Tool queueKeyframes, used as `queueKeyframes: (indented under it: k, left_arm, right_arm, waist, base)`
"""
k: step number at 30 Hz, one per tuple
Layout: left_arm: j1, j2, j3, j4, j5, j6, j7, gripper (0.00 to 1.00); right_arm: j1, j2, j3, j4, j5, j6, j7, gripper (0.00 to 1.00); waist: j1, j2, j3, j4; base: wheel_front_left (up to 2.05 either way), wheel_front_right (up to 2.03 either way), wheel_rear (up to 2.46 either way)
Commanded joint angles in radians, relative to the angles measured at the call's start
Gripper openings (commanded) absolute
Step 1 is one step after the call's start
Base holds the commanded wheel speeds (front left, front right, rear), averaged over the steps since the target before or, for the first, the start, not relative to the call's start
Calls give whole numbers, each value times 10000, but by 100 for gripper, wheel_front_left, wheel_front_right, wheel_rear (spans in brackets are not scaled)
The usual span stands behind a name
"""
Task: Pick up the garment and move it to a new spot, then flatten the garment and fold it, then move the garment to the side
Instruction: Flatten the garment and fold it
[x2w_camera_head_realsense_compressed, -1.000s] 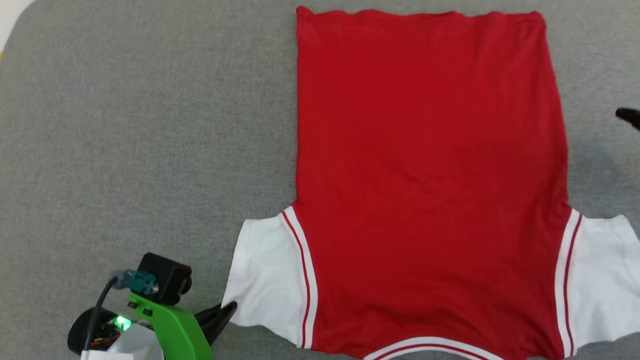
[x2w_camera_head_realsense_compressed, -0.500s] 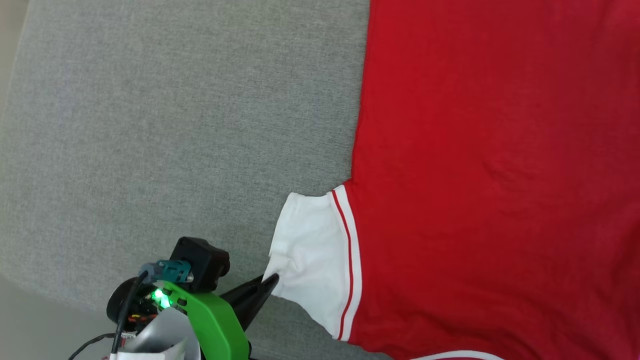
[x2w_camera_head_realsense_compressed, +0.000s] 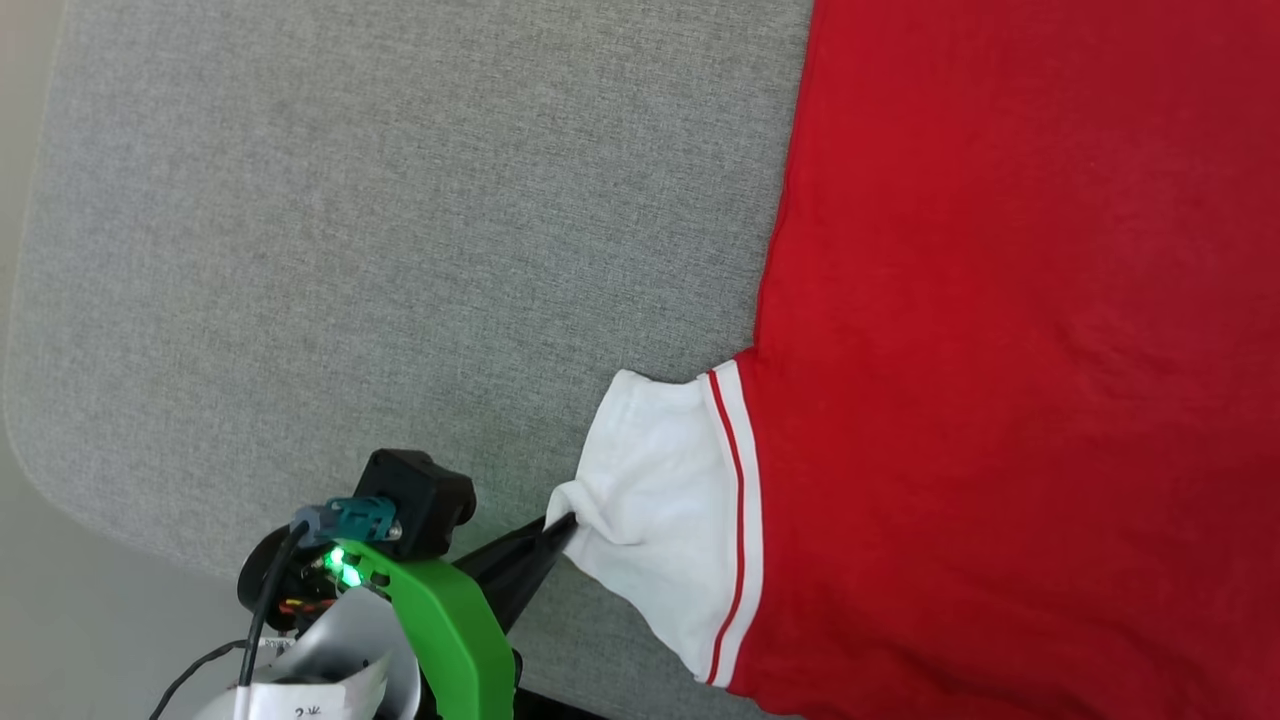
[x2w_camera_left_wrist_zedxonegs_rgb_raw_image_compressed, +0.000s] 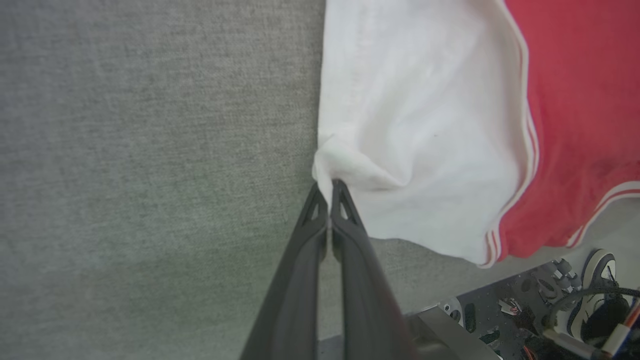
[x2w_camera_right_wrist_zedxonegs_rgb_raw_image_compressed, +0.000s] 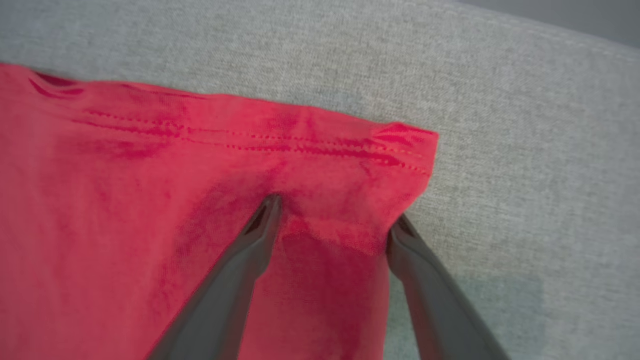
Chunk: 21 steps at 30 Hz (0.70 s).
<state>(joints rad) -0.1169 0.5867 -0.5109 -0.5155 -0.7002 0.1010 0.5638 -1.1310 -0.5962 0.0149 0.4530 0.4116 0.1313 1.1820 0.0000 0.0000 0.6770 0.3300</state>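
Observation:
Next, my right gripper grabs the red T-shirt (x2w_camera_right_wrist_zedxonegs_rgb_raw_image_compressed: 138, 204) by its stitched hem corner (x2w_camera_right_wrist_zedxonegs_rgb_raw_image_compressed: 403, 157) to fold it.
The garment (x2w_camera_head_realsense_compressed: 1000, 350) lies flat on the grey table, a red T-shirt running off the head view's right edge. Its white sleeve (x2w_camera_head_realsense_compressed: 660, 500), with thin red stripe trim, points left. My left gripper (x2w_camera_head_realsense_compressed: 565, 525) is shut on the sleeve's outer edge, and the fabric puckers at the tips. The left wrist view shows the same pinch, gripper (x2w_camera_left_wrist_zedxonegs_rgb_raw_image_compressed: 330, 187) on sleeve (x2w_camera_left_wrist_zedxonegs_rgb_raw_image_compressed: 420, 125). In the right wrist view my right gripper (x2w_camera_right_wrist_zedxonegs_rgb_raw_image_compressed: 336, 212) stands open, one finger on the red cloth (x2w_camera_right_wrist_zedxonegs_rgb_raw_image_compressed: 150, 200) and one just off its side edge, near the stitched hem corner (x2w_camera_right_wrist_zedxonegs_rgb_raw_image_compressed: 400, 150).
Grey fabric covers the table (x2w_camera_head_realsense_compressed: 350, 250), bare to the left of the shirt. The table's rounded corner and pale floor (x2w_camera_head_realsense_compressed: 60, 620) lie at the lower left. My base with cables (x2w_camera_left_wrist_zedxonegs_rgb_raw_image_compressed: 550, 310) shows beyond the near edge.
The head camera has turned, so the shirt sits further right in the picture. The sleeve's edge is now bunched and drawn toward the left gripper's tips.

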Motion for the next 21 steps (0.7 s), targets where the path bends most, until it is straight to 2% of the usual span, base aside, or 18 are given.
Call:
queueKeyframes:
  k: [1,2,11,21]
  left_arm:
    - [-196,-61,11,70,142,-32,-71,0]
    - [-211,-70,10,97,149,-32,-84,0]
    - [-287,-121,-2,271,148,-9,-132,0]
    - [-266,-60,169,463,56,159,-110,0]
  right_arm:
    - [380,165,265,363,143,-6,100,18]
    - [423,131,366,372,197,-6,100,0]
    - [619,-266,797,597,492,-6,-238,0]
    - [1911,-446,1265,899,847,-6,-821,0]
  waist:
    - [0,0,-6,5]
    - [0,0,-16,2]
    - [0,0,-322,-95]
    - [0,0,-1664,-742]
  base:
    - [0,0,0]
    - [0,0,0]
    - [0,0,0]
    - [0,0,0]
